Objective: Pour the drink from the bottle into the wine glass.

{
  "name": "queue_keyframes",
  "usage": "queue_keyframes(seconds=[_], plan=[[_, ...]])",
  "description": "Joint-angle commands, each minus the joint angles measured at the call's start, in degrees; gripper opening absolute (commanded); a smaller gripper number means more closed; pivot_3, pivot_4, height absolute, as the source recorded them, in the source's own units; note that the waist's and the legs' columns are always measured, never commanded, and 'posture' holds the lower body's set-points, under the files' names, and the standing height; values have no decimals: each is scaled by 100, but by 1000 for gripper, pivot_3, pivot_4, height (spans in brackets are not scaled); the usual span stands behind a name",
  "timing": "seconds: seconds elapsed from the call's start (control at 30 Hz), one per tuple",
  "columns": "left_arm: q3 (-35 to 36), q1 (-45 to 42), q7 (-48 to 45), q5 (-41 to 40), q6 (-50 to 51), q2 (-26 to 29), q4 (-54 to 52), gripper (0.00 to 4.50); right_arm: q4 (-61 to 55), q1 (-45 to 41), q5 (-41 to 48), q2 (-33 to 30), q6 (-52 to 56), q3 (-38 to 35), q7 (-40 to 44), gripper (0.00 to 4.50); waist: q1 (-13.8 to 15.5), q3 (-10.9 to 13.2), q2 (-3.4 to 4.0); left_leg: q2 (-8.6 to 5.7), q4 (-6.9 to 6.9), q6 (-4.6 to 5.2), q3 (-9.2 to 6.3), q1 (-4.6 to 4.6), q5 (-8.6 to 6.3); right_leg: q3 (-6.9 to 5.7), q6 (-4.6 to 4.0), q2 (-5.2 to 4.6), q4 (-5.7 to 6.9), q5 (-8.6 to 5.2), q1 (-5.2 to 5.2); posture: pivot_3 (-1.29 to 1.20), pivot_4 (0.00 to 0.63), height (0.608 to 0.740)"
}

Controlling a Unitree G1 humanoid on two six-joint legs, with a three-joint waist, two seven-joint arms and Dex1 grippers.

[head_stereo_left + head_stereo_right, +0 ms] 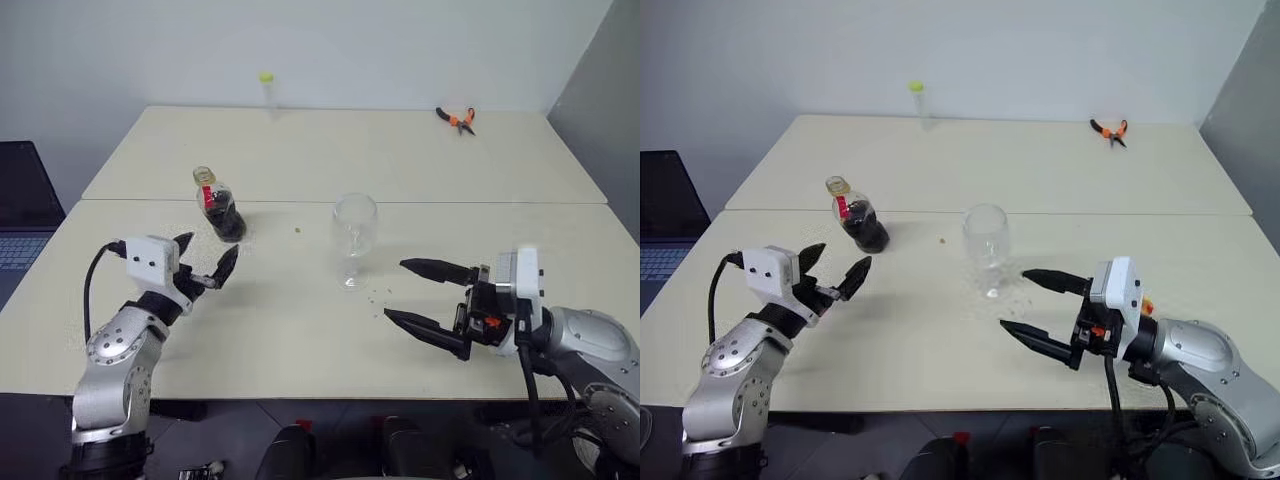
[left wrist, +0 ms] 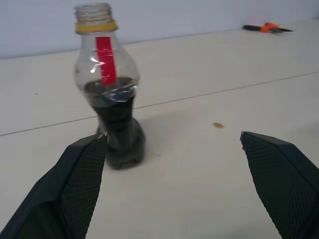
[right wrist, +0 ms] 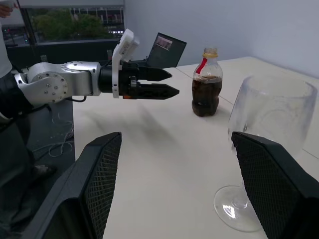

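Note:
The bottle bulges out round under its neck (image 1: pixel 213 196). To pour, my left gripper should next grab the bottle by its narrow middle (image 1: pixel 223 213).
The bottle (image 1: pixel 218 205) stands upright on the left half of the table, its mouth uncapped above a yellow ring and a red label strip. The dark drink (image 2: pixel 115 130) fills its lower half. My left gripper (image 1: pixel 208 255) is open, just short of the bottle and pointing at it; the bottle (image 2: pixel 107 99) stands ahead, nearer one finger (image 2: pixel 75 189), and nothing is between the fingers. The empty wine glass (image 1: pixel 354 235) stands upright mid-table. My right gripper (image 1: pixel 397 290) is open beside the glass (image 3: pixel 271 124), pointing left and holding nothing.
A thin clear tube with a yellow-green top (image 1: pixel 267 92) stands at the table's far edge. Orange-handled pliers (image 1: pixel 457 119) lie at the back right. A laptop (image 1: pixel 20 210) sits off the table's left side. A seam (image 1: pixel 450 203) runs across between two tabletops.

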Motion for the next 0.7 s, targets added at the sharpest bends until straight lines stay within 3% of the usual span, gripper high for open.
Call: queue_keyframes(seconds=[0.03,0.7], plan=[[-11,-380,387,264,-150,-80,340,4500,-144,-160,254,-108,85,-66,-61,3763,2,0,0,-2,0,0,1,0,0,0,0,2,0,0,0,0,150,740],[-396,-2228,190,528,-707,-159,2898,4500,-302,-330,206,-258,159,120,-409,3763,0,-1,-2,0,2,-1,2,0,0,0,0,13,5,0,-4,0,150,740]])
